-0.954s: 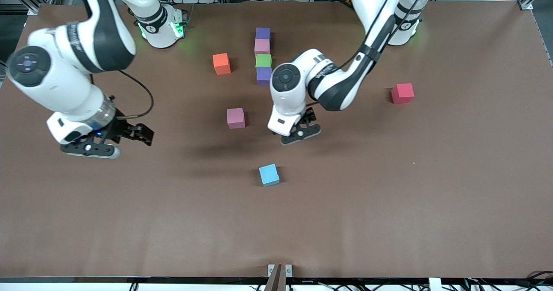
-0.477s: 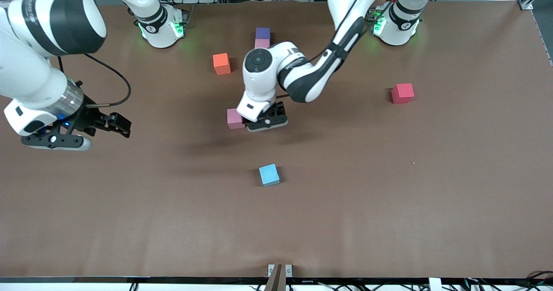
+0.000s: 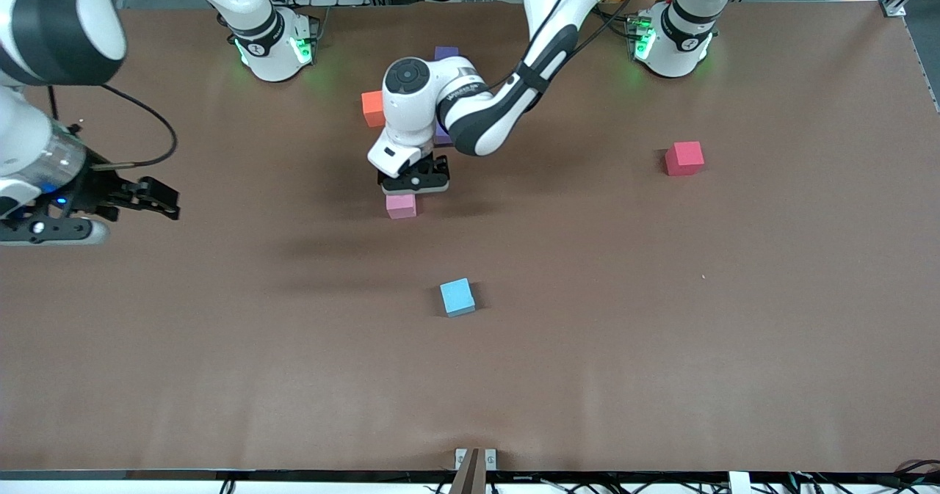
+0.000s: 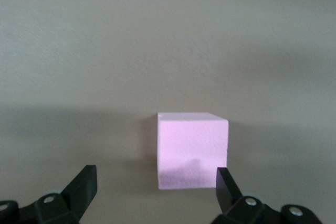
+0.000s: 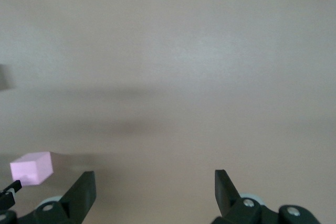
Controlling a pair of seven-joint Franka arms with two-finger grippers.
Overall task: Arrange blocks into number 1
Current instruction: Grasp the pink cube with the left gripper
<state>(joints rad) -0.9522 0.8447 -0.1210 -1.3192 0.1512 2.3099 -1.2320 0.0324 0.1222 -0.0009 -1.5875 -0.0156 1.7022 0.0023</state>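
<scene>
My left gripper takes hold of the pink block point(image 3: 401, 206) by its opposite sides next, to add it to the number 1 beside the purple block point(image 3: 446, 52).
A loose pink block point(image 3: 401, 206) lies mid-table, with my left gripper point(image 3: 415, 183) hovering open just above it. In the left wrist view the pink block point(image 4: 192, 150) sits ahead of the open left gripper point(image 4: 155, 187), close to one fingertip point(image 4: 227, 182), and nothing is held. A purple block point(image 3: 446, 52) peeks out above the left arm, which hides most of the block column under it. An orange block point(image 3: 372, 108) shows partly beside the arm. My right gripper point(image 3: 51, 231) waits open at the right arm's end of the table, empty point(image 5: 155, 187).
A red block point(image 3: 684, 158) lies toward the left arm's end of the table. A blue block point(image 3: 457, 296) lies nearer to the front camera than the pink one. The right wrist view catches the pink block point(image 5: 31, 168) at a distance over brown tabletop point(image 3: 661, 347).
The left arm swung toward the right arm's end and now hangs over the pink block. The right arm drew back toward its end of the table. Both grippers stayed open.
</scene>
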